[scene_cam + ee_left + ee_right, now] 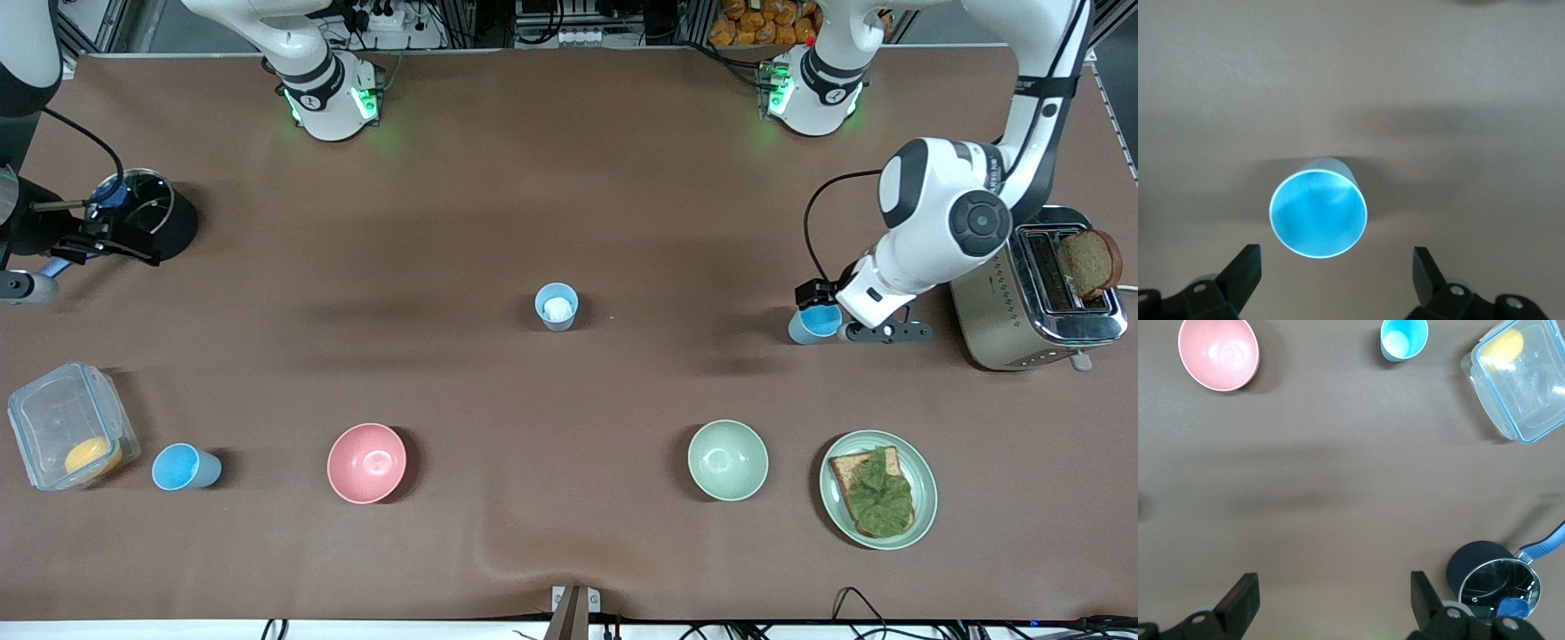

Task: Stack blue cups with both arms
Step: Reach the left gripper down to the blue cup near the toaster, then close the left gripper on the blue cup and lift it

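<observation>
My left gripper will next pick up the brighter cup by its rim (821, 316) to stack it into the paler cup (556, 308).
Three blue cups stand upright on the brown table. A paler cup (556, 308) with a whitish inside sits mid-table. A brighter cup (813, 323) (1318, 212) stands toward the left arm's end, and my left gripper (836, 313) (1336, 270) hovers open just beside it, the cup lying ahead of the fingertips rather than between them. The third blue cup (182, 467) (1403, 339) stands near the front camera, toward the right arm's end. My right gripper (133, 242) (1335, 593) hangs open and empty over bare table beside a black pot (147, 213) (1498, 583).
A pink bowl (366, 462) (1219, 353), a pale green bowl (727, 460) and a plate (925, 484) with bread and lettuce line the near side. A toaster (1005, 311) holding a bread slice stands next to the left arm. A clear lidded container (53, 413) (1538, 393) holds something yellow.
</observation>
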### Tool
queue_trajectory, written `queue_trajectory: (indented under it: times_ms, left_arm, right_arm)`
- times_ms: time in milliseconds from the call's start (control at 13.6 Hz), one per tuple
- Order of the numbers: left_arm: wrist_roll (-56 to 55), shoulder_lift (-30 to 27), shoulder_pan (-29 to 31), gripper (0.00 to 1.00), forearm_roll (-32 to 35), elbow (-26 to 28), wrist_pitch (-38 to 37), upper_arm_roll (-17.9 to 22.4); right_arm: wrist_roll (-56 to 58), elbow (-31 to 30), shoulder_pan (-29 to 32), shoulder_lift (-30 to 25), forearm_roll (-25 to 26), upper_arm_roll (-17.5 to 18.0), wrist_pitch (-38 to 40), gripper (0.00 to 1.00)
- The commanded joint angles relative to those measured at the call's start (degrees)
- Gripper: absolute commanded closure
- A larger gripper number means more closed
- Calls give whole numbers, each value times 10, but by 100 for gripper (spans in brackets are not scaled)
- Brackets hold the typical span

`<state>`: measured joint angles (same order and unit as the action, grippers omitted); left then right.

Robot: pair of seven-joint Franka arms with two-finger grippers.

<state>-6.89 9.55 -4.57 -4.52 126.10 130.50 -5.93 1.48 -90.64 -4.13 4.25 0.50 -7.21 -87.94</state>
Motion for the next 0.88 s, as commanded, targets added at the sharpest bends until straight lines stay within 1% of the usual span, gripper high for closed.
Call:
queue_trajectory:
  times_ms: [0, 147, 369, 516, 590, 663, 737, 811]
  left_arm:
    - [-6, 25, -18, 0, -7, 6, 49, -2]
    - [-7, 44, -32, 0, -6, 5, 66, -1]
    - [-5, 66, -31, 0, 2, 8, 80, -1]
    - [2, 71, -31, 0, 19, 12, 89, -1]
    - [4, 69, -29, 24, 31, 16, 89, -1]
    - [7, 65, -28, 68, 37, 22, 85, 0]
    - [7, 65, -27, 84, 37, 27, 85, 2]
    - [7, 64, -25, 96, 37, 28, 84, 5]
  right_arm:
    - [-1, -9, 7, -13, 13, 9, 2, 0]
    - [-1, -7, 7, -13, 13, 9, 3, 0]
    - [1, -8, 8, -13, 13, 9, 3, 0]
    - [2, -8, 9, -13, 13, 8, 3, 0]
    - [2, -8, 9, -13, 13, 9, 3, 0]
    - [2, -8, 9, -13, 13, 9, 3, 0]
    - [2, -8, 9, -13, 13, 8, 3, 0]
    - [2, -8, 9, -13, 13, 9, 3, 0]
